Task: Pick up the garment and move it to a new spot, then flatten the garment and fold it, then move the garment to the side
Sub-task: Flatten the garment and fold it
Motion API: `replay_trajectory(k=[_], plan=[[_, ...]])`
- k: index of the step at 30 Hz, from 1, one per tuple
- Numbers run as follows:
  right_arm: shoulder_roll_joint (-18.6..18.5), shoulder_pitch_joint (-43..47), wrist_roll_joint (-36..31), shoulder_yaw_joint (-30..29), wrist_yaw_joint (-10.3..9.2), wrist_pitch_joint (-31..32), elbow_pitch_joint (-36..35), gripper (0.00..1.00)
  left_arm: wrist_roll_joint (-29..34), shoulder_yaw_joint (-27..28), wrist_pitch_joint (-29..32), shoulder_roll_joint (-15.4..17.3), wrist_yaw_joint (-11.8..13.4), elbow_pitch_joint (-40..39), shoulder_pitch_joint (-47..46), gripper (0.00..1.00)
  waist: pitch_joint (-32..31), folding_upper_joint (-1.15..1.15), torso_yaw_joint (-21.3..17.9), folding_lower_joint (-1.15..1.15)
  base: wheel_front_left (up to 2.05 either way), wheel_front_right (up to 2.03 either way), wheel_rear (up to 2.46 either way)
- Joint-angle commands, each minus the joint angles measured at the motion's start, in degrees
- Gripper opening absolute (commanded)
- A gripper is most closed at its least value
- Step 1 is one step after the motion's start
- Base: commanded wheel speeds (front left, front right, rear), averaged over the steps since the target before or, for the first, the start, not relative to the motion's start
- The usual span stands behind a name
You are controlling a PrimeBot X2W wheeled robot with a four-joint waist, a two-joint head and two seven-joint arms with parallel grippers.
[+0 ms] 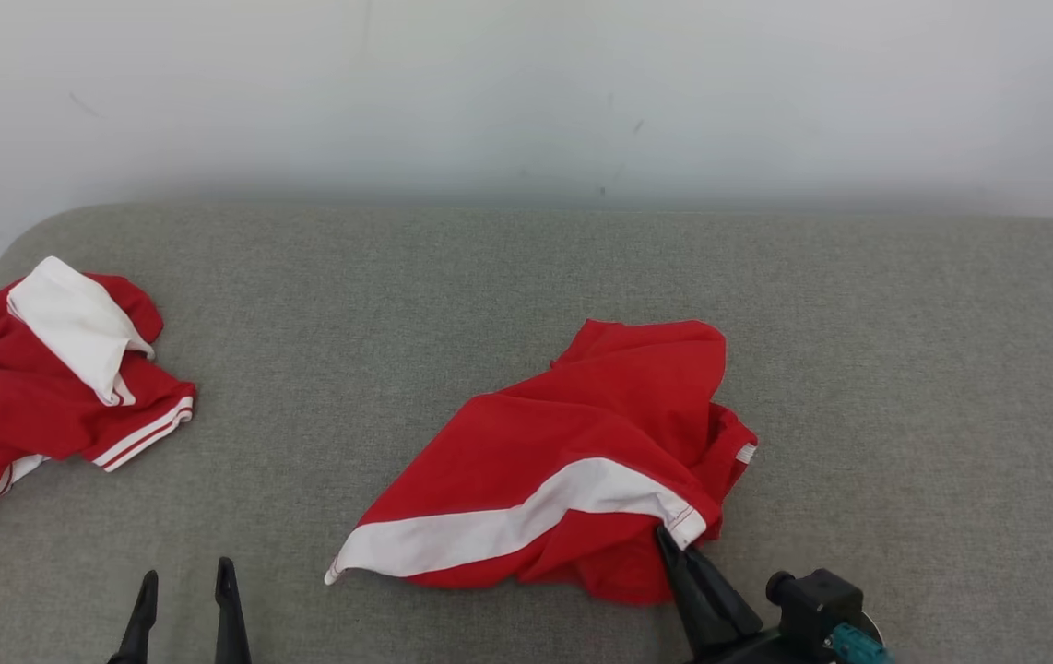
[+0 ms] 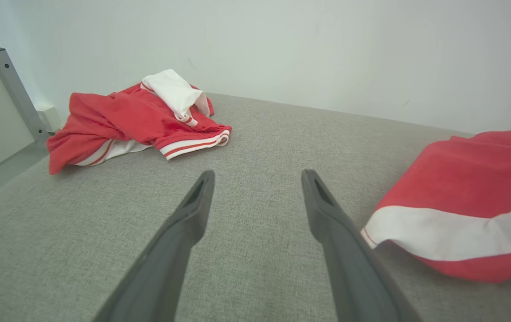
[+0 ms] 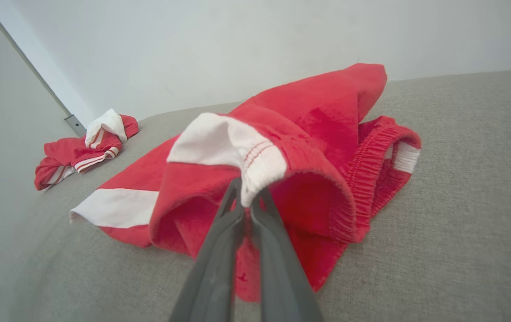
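Note:
My left gripper is to grab the garment next by the white stripe's loose corner (image 1: 337, 569). That corner sticks out while the red cloth (image 1: 556, 437) lies crumpled.
The garment (image 1: 573, 433) is a crumpled red piece with a white band, lying mid-table. It also shows at the right of the left wrist view (image 2: 466, 201) and fills the middle of the right wrist view (image 3: 309, 134). My right gripper (image 1: 674, 544) (image 3: 246, 197) is shut on its white-banded hem corner at the garment's near right edge. At the lower left, my left gripper (image 1: 185, 581) (image 2: 257, 183) is open over bare grey cloth, apart from the garment.
A second red and white garment (image 1: 47, 378) (image 2: 139, 116) (image 3: 81, 150) lies bunched at the far left edge of the grey padded table (image 1: 905, 369). A white wall (image 1: 526, 92) runs behind the table. A metal post (image 2: 11, 80) stands at the left.

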Motion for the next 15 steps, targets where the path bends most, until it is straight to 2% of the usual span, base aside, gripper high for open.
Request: replay_trajectory(k=[1, 7, 15], plan=[[-0.92, 0.57, -0.58, 1.07, 0.20, -0.13, -0.15, 0.00, -0.38, -0.09, -0.08, -0.11, 0.23, 0.02, 0.87, 1.00, -0.13, 0.00, -0.50, 0.00, 0.00, 0.00, 0.00], [-7.76, 4.50, -1.65, 5.03, 0.20, -0.13, -2.57, 0.00, -1.56, -1.50, -0.08, -0.08, 0.66, 0.88, 1.39, 1.00, -0.45, 0.00, -2.59, 0.00, 0.00, 0.00, 0.00], [-15.59, 7.17, -4.35, 3.36, 0.20, -0.13, -7.13, 0.00, -1.99, -2.14, -0.08, -0.08, 1.03, 1.41, 0.89, 1.00, 0.29, 0.00, -6.41, 0.00, 0.00, 0.00, 0.00]])
